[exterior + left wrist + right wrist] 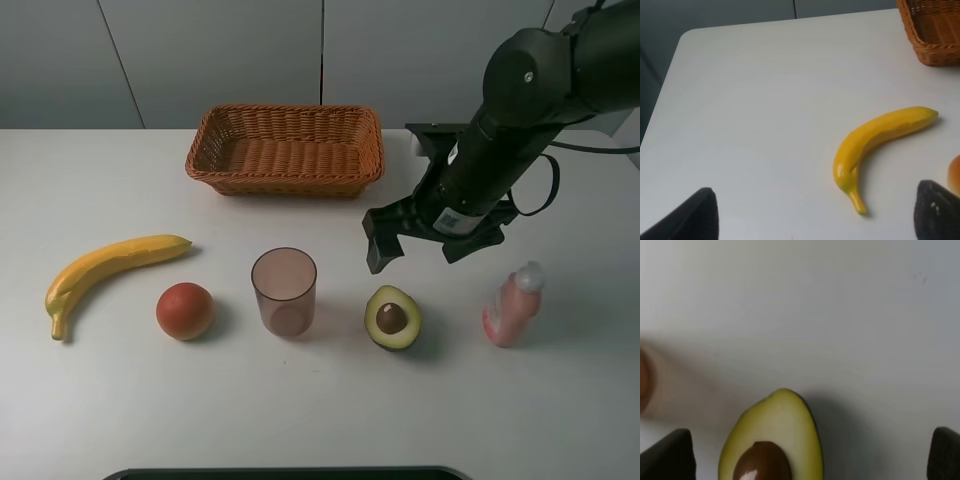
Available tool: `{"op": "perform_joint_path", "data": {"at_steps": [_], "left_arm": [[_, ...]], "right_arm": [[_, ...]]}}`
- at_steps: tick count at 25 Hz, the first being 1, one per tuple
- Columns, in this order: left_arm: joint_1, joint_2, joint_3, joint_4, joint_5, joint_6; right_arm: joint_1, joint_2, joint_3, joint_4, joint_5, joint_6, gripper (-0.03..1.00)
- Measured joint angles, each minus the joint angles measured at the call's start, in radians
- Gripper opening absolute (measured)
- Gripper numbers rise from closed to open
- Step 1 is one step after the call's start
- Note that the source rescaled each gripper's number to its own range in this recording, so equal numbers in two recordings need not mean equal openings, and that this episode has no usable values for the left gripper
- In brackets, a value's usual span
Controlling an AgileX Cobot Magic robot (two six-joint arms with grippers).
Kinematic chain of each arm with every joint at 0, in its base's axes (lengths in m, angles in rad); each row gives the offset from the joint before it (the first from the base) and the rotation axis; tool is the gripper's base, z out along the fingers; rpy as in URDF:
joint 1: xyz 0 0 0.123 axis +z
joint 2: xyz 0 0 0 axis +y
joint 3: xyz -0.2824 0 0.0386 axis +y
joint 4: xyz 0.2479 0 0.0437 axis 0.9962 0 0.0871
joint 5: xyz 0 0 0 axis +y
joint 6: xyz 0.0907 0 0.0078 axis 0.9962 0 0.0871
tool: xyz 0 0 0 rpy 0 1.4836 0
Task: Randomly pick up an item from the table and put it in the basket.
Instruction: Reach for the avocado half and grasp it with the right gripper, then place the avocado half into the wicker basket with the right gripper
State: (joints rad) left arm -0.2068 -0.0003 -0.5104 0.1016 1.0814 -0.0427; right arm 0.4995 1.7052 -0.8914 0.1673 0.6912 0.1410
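I should put the halved avocado in the brown wicker basket (285, 180), so next my right gripper should grab the halved avocado by its rounded sides (414, 322) beside the pit.
The halved avocado (392, 317) lies cut side up on the white table (100, 400), its brown pit showing. My right gripper (420, 245) hangs open just above and behind it, empty. In the right wrist view the avocado (775, 440) lies between the two spread fingertips of the right gripper (805, 455). The brown wicker basket (285, 180) stands empty at the back centre; its corner shows in the left wrist view (932, 30). My left gripper (812, 215) is open and empty over the table's left side; it is out of the exterior high view.
A yellow banana (110, 265) (875, 137) lies at the left, with a round orange-red fruit (185, 310) beside it. A translucent brownish cup (284, 292) stands left of the avocado. A pink bottle (512, 305) stands to its right.
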Motion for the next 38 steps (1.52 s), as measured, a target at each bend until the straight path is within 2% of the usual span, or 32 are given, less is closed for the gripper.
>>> {"op": "perform_joint_path", "data": {"at_steps": [8,14,30,31,32,34,35,38], "left_arm": [[0.0,0.0,0.0,0.0,0.0,0.0],[0.0,0.0,0.0,0.0,0.0,0.0],[0.0,0.0,0.0,0.0,0.0,-0.002],[0.0,0.0,0.0,0.0,0.0,-0.002],[0.0,0.0,0.0,0.0,0.0,-0.002],[0.0,0.0,0.0,0.0,0.0,-0.002],[0.0,0.0,0.0,0.0,0.0,-0.002],[0.0,0.0,0.0,0.0,0.0,-0.002]], "right_arm": [[0.067,0.0,0.115,0.051,-0.12,0.001,1.0],[0.116,0.028,0.126,0.063,-0.151,0.002,1.0],[0.126,0.133,0.126,0.086,-0.186,0.002,1.0],[0.126,0.133,0.126,0.086,-0.186,0.002,0.95],[0.126,0.133,0.126,0.086,-0.187,0.002,0.78],[0.126,0.133,0.126,0.086,-0.187,0.002,0.2],[0.126,0.133,0.126,0.086,-0.187,0.004,0.0],[0.126,0.133,0.126,0.086,-0.189,0.004,0.01]]}}
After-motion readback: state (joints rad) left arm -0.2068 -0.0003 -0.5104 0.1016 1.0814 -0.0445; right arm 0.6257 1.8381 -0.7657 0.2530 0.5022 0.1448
